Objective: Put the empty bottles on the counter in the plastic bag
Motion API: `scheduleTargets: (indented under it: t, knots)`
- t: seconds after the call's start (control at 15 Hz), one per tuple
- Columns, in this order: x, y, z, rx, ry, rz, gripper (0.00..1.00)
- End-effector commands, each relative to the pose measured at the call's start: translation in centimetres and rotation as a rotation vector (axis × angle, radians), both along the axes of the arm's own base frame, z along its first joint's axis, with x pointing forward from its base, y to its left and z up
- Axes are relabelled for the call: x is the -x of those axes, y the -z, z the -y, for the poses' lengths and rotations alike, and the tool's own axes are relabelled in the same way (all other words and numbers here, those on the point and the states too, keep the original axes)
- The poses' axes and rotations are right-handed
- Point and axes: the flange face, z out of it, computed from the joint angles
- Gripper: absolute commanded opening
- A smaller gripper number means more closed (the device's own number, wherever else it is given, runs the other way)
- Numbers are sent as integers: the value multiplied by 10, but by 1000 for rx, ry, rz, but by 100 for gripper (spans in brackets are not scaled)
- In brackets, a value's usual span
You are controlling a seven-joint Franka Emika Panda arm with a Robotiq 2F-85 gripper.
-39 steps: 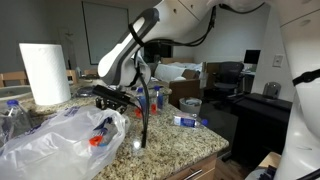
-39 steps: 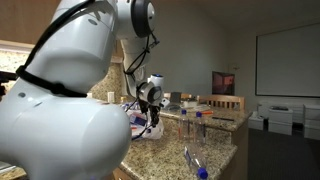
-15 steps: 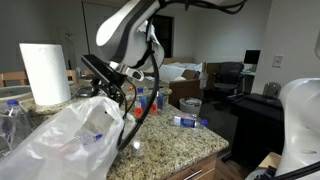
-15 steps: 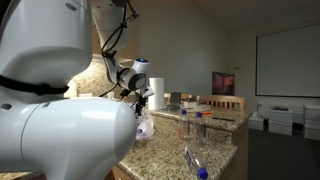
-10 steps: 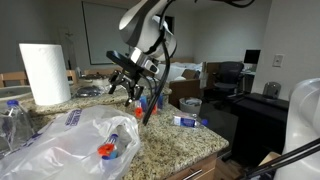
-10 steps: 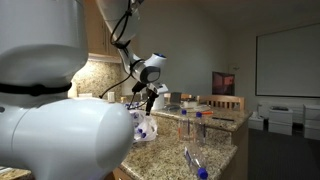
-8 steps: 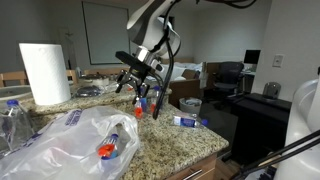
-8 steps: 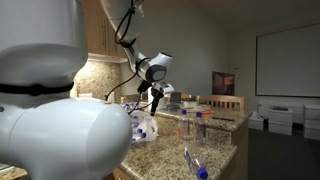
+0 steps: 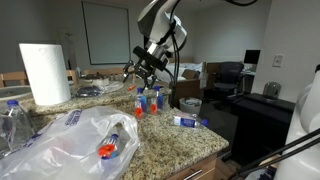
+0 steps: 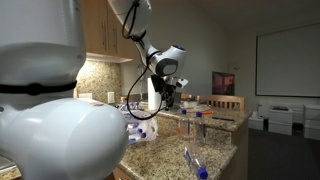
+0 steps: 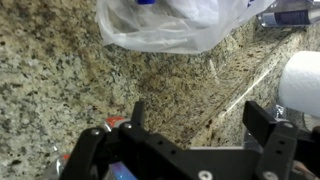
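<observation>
My gripper grabs an upright bottle by its cap next, so the bottle's body stays free to enter the plastic bag [image 9: 65, 140] base-first.
My gripper [image 9: 146, 69] hangs open and empty above the counter [image 9: 170, 140], just short of two upright bottles [image 9: 149, 100] with blue caps. Another bottle [image 9: 188, 121] lies on its side near the counter's edge. The crinkled plastic bag [image 9: 65, 140] lies at the near left with blue-capped bottles [image 9: 106, 150] inside. In an exterior view the gripper [image 10: 168, 97] is past the bag [image 10: 140, 128], and a bottle [image 10: 195, 163] lies in front. The wrist view shows both fingers [image 11: 264, 124] wide apart over bare granite [image 11: 80, 80], with the bag [image 11: 170, 22] at the top.
A white paper towel roll [image 9: 45, 72] stands at the back left of the counter, and a clear bottle with a blue cap [image 9: 12, 115] is at the far left. Beyond the counter's edge are an office chair and a desk [image 9: 240, 85].
The gripper has swung away from the bag and moved toward the upright bottles, opening fully. The bag still lies crumpled on the counter.
</observation>
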Motion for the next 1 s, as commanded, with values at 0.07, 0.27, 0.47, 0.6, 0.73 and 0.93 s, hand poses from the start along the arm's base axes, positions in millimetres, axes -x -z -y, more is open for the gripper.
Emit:
scheduleTargets:
  t: [0.07,0.27,0.47,0.6,0.73,0.93]
  knots:
    - [-2,-16,19,31,-183,30,100]
    - [-13,-16,33,61,-228,-41,100]
    - [-29,-20,44,141,-231,-55,100]
    - [-42,-23,43,220,-224,4,100]
    - [-56,-20,37,307,-230,57,100]
    - [-70,-5,33,414,-229,60,100]
